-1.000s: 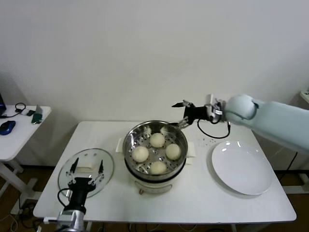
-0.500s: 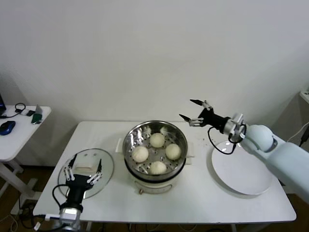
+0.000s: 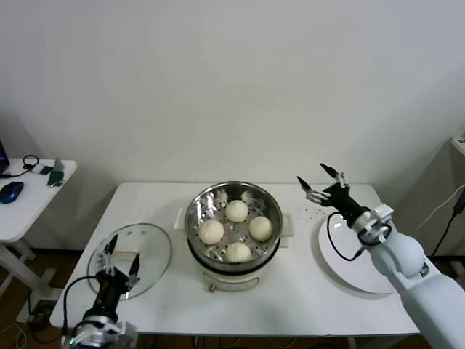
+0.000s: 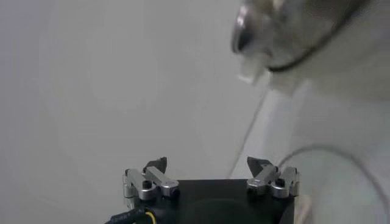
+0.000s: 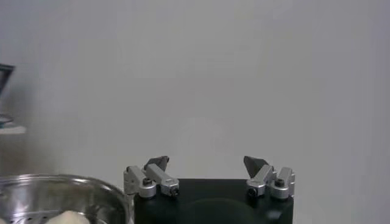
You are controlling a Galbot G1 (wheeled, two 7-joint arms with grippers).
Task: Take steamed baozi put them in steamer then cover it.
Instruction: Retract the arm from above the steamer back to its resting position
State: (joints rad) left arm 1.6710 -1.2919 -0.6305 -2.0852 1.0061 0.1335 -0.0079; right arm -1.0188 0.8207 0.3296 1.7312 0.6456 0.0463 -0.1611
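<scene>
The left gripper should next grab the glass lid by its white handle [image 3: 126, 257], so that it can cover the steamer of baozi [image 3: 234, 225].
Four cream-white baozi [image 3: 235, 230] sit on the perforated tray inside the shiny steel steamer [image 3: 200, 206] at the table's middle. The steamer's rim also shows in the right wrist view [image 5: 61, 182] and in the left wrist view [image 4: 286, 36]. The clear glass cover [image 3: 149, 243] with a white handle lies flat on the table at the left. My left gripper [image 3: 120, 259] is open and empty, raised over the cover. My right gripper [image 3: 322, 183] is open and empty, raised right of the steamer, above the far edge of the white plate [image 3: 363, 273].
A small side table [image 3: 29, 200] with a mouse and cables stands at the far left. A white wall runs behind the table. The table's front edge [image 3: 276, 331] lies close to my body.
My right gripper has swung away from the steamer's far rim to the right, over the plate's far edge. My left gripper has drawn back a little toward the near edge.
</scene>
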